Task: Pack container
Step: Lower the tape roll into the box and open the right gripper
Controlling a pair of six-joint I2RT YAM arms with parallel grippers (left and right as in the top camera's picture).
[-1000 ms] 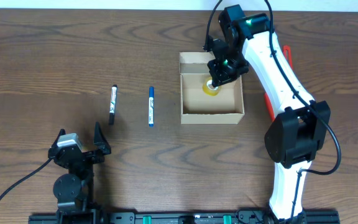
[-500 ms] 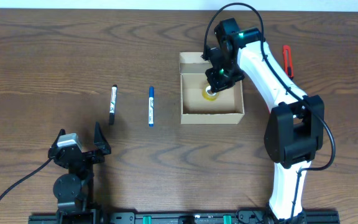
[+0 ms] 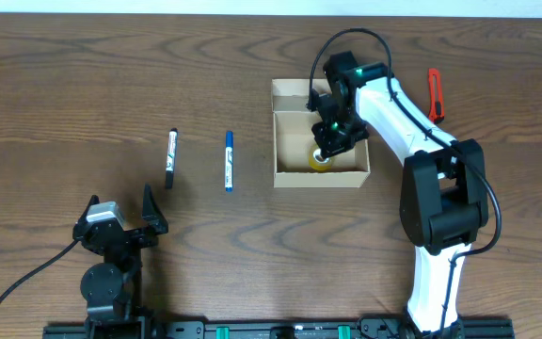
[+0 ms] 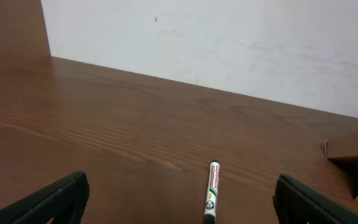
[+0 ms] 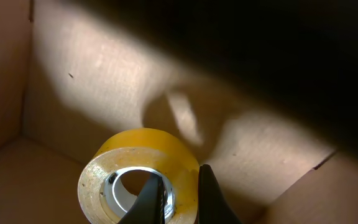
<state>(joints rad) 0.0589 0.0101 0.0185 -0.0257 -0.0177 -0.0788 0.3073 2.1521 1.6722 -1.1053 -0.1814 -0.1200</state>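
My right gripper should open now, because the tape roll hangs inside the sides of the box, low over its bottom, and would settle there if released.
The container (image 3: 321,177) is a tan cardboard box, open, with its flap lid standing at the far side. My right gripper (image 3: 328,149) reaches down inside it, shut on a yellow tape roll (image 3: 320,159). In the right wrist view one finger is inside the roll's (image 5: 132,163) core and the other outside its wall, the gripper (image 5: 180,186) just above the box floor (image 5: 98,74). My left gripper (image 3: 123,226) is open and empty at the near left, far from the box. It also shows in the left wrist view (image 4: 182,202).
A black marker (image 3: 170,158) and a blue marker (image 3: 229,161) lie left of the box. The black one lies ahead of my left fingers (image 4: 211,190). A red tool (image 3: 435,92) lies at the back right of the box.
My right gripper has moved with the tape roll from the box's back part toward its front wall and lower inside it. The left arm has not moved.
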